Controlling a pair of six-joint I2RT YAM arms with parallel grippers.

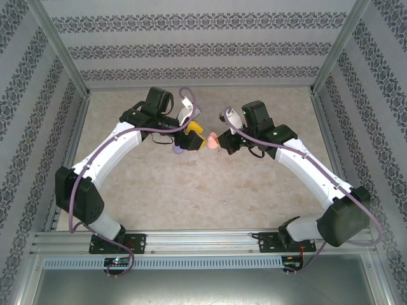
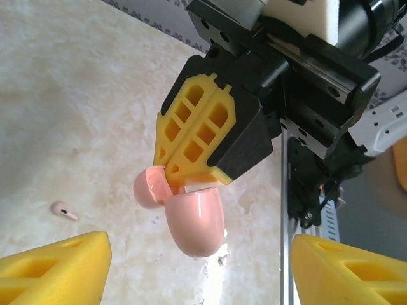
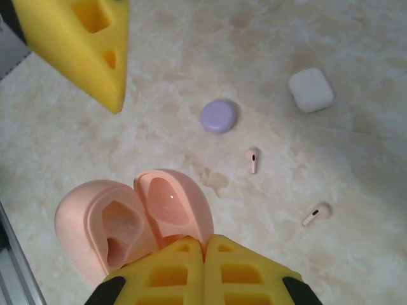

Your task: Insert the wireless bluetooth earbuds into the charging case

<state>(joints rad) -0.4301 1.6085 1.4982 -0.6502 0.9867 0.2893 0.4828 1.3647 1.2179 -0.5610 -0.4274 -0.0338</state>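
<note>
I will next grab the pink charging case (image 1: 212, 141) by the sides of its body with my left gripper, so the lid stays open and the sockets stay empty to insert the earbuds.
A pink charging case (image 3: 121, 229) hangs open above the table, its lid (image 3: 172, 200) tipped back. My right gripper (image 3: 205, 246) is shut on the case at the lid's edge; both sockets look empty. In the left wrist view the case (image 2: 196, 219) hangs below the right gripper's yellow fingers (image 2: 191, 133). My left gripper (image 2: 200, 254) is open, one pad on each side of the case and apart from it. Two pale pink earbuds (image 3: 253, 159) (image 3: 317, 214) lie on the table. From above, both grippers meet at the case (image 1: 212, 141).
A closed purple case (image 3: 219, 116) and a closed white case (image 3: 310, 89) rest on the marble tabletop beyond the earbuds. One yellow finger of the left gripper (image 3: 82, 44) hangs at that view's top left. Patterned walls and a metal frame enclose the table.
</note>
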